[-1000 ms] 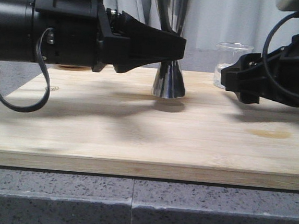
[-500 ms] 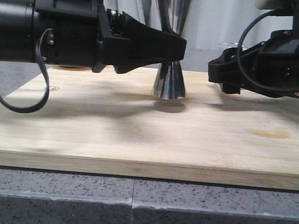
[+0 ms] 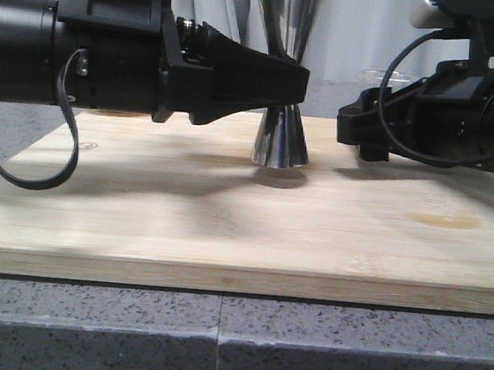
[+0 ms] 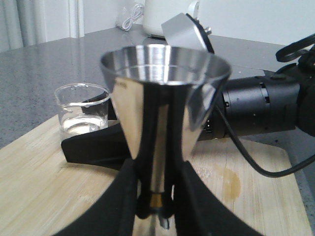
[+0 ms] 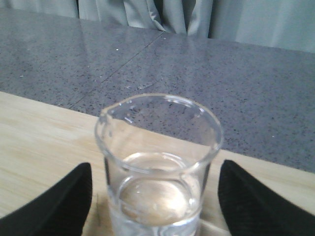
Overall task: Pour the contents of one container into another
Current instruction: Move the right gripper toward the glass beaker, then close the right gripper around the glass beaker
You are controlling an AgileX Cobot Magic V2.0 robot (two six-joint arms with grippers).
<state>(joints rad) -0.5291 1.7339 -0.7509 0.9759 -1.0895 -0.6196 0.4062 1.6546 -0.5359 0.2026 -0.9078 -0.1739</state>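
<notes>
My right gripper is ready and needs to close on the clear beaker, whose rim shows above my fingers, as they are low beside the beaker.
The steel jigger is held upright just above the wooden board, its wide cup filling the left wrist view. My left gripper is shut on its narrow waist, and the black fingers press beside the gold band. The clear glass beaker holds a little clear liquid and stands to the jigger's right. My right gripper is open around the beaker, with a gap on each side of the glass. From the front only the beaker's rim shows above the right gripper.
A brownish stain marks the board at the right. The board lies on a grey speckled counter, with curtains behind. A white appliance stands beyond the board. The right arm's black cable trails over the board.
My right arm has moved left towards the jigger and now covers most of the beaker in the front view. The left gripper and jigger have not moved.
</notes>
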